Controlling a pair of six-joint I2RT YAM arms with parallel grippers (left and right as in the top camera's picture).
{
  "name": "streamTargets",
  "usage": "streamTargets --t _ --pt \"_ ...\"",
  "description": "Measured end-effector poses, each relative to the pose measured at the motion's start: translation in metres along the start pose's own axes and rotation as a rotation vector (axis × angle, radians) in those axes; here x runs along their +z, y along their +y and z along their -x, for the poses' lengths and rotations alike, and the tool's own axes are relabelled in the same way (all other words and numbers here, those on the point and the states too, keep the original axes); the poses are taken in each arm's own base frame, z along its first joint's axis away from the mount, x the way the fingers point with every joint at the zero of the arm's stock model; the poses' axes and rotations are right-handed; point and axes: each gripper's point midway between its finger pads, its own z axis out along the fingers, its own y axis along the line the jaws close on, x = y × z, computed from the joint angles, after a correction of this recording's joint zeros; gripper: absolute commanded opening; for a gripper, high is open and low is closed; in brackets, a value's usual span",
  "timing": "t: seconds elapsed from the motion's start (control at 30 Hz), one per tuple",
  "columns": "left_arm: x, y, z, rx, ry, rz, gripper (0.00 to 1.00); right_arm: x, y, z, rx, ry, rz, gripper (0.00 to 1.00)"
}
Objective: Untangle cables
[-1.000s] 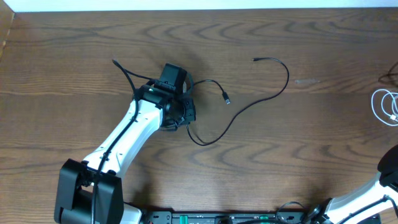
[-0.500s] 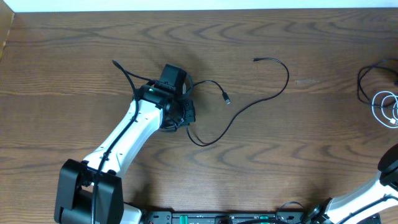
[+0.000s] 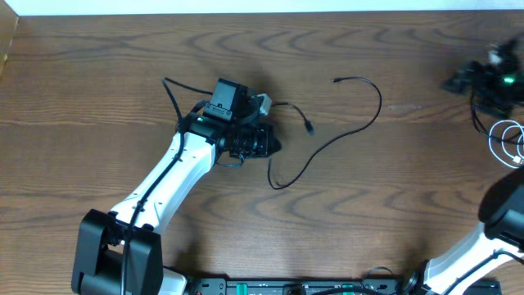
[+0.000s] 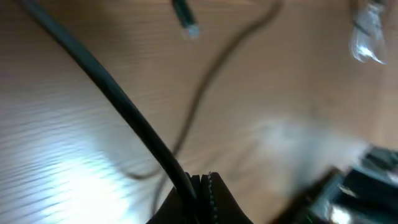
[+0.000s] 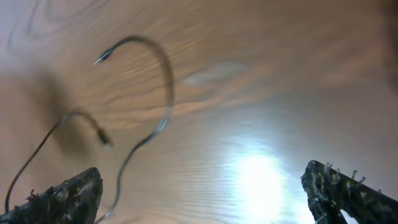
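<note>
My right gripper next needs to grab the long black cable (image 3: 347, 79) (image 5: 120, 44) near its middle, letting both ends trail out to untangle it.
Black cables lie across the wooden table. One long black cable (image 3: 372, 115) (image 5: 169, 74) curves from a plug at the top centre down to a loop near my left gripper (image 3: 266, 141) (image 4: 200, 182). That gripper is shut on the same long black cable (image 4: 118, 102). A small plug end (image 3: 309, 129) (image 4: 185, 15) lies just right of it. At the right edge sits a coiled white cable (image 3: 509, 139). My right gripper (image 3: 463, 80) (image 5: 205, 199) hovers at the top right, open wide, with nothing held between its fingers.
A thin black cord (image 3: 475, 115) curves beside the white coil under the right arm. The table's far edge (image 3: 262, 12) runs along the top. The left arm (image 3: 164, 180) stretches diagonally from the bottom left.
My left gripper has shifted right, dragging its black cable and the loop with it. The right arm has swung into view at the top right and its jaws have opened wide.
</note>
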Motion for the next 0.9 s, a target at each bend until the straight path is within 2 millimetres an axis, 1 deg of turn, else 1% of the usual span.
streamTargets --t 0.03,0.07,0.1,0.13,0.17,0.2,0.23,0.27,0.3,0.37,0.4,0.43,0.47,0.5,0.53,0.57,0.67,0.73,0.77,0.8,0.83,0.87,0.9 --pt "0.001 -0.008 0.0 0.032 0.004 -0.037 0.32 0.007 0.009 -0.005 -0.027 0.023 0.001 0.99" --pt "0.004 -0.028 -0.008 0.107 0.035 -0.125 0.48 0.03 0.039 -0.021 -0.104 0.089 0.013 0.99" --pt "0.006 -0.036 -0.014 0.139 0.056 -0.15 0.55 0.047 0.058 -0.032 -0.158 0.128 0.023 0.99" --pt "0.009 -0.035 -0.02 0.152 0.076 -0.133 0.56 0.066 0.078 -0.047 -0.21 0.168 0.034 0.99" --pt "0.01 -0.03 -0.024 0.156 0.087 -0.097 0.56 0.075 0.083 -0.054 -0.226 0.187 0.029 0.99" --pt "0.011 -0.008 -0.029 0.136 0.1 0.023 0.56 0.099 0.099 -0.078 -0.251 0.243 0.027 0.99" --pt "0.01 0.006 -0.029 0.132 0.096 0.099 0.56 0.111 0.107 -0.087 -0.269 0.254 0.025 0.99" --pt "0.006 0.03 -0.032 0.121 0.103 0.233 0.56 0.13 0.121 -0.108 -0.293 0.289 0.014 0.99" --pt "0.002 0.044 -0.032 0.118 0.097 0.316 0.56 0.139 0.126 -0.114 -0.305 0.288 -0.004 0.99" --pt "-0.003 0.056 -0.032 0.116 0.097 0.389 0.51 0.155 0.132 -0.13 -0.327 0.292 -0.069 0.99" --pt "-0.005 0.06 -0.033 0.115 0.098 0.41 0.44 0.163 0.137 -0.147 -0.337 0.317 -0.112 0.99" --pt "-0.006 0.063 -0.032 0.117 0.092 0.43 0.34 0.169 0.141 -0.162 -0.35 0.334 -0.151 0.99" --pt "-0.006 0.064 -0.031 0.118 0.092 0.437 0.24 0.173 0.14 -0.172 -0.353 0.342 -0.194 0.97" --pt "-0.007 0.065 -0.031 0.111 0.086 0.446 0.19 0.177 0.14 -0.183 -0.353 0.351 -0.23 0.96" --pt "-0.008 0.067 -0.03 0.104 0.081 0.456 0.11 0.185 0.139 -0.2 -0.362 0.351 -0.292 0.95" --pt "-0.008 0.067 -0.03 0.098 0.081 0.457 0.08 0.186 0.138 -0.207 -0.362 0.357 -0.312 0.95" --pt "-0.008 0.067 -0.03 0.094 0.079 0.459 0.08 0.19 0.135 -0.227 -0.343 0.359 -0.381 0.93" --pt "-0.008 0.068 -0.03 0.095 0.078 0.464 0.08 0.19 0.138 -0.24 -0.331 0.37 -0.407 0.95" --pt "-0.01 0.071 -0.03 0.094 0.078 0.482 0.08 0.187 0.137 -0.245 -0.312 0.381 -0.425 0.99" --pt "-0.014 0.079 -0.032 0.087 0.083 0.531 0.08 0.184 0.134 -0.253 -0.283 0.396 -0.455 0.99" --pt "-0.017 0.083 -0.032 0.077 0.079 0.556 0.08 0.183 0.134 -0.254 -0.278 0.398 -0.462 0.99" --pt "-0.02 0.087 -0.031 0.065 0.075 0.573 0.08 0.183 0.135 -0.258 -0.259 0.399 -0.467 0.99" --pt "-0.027 0.096 -0.029 0.028 0.062 0.606 0.09 0.185 0.137 -0.265 -0.24 0.407 -0.462 0.99"
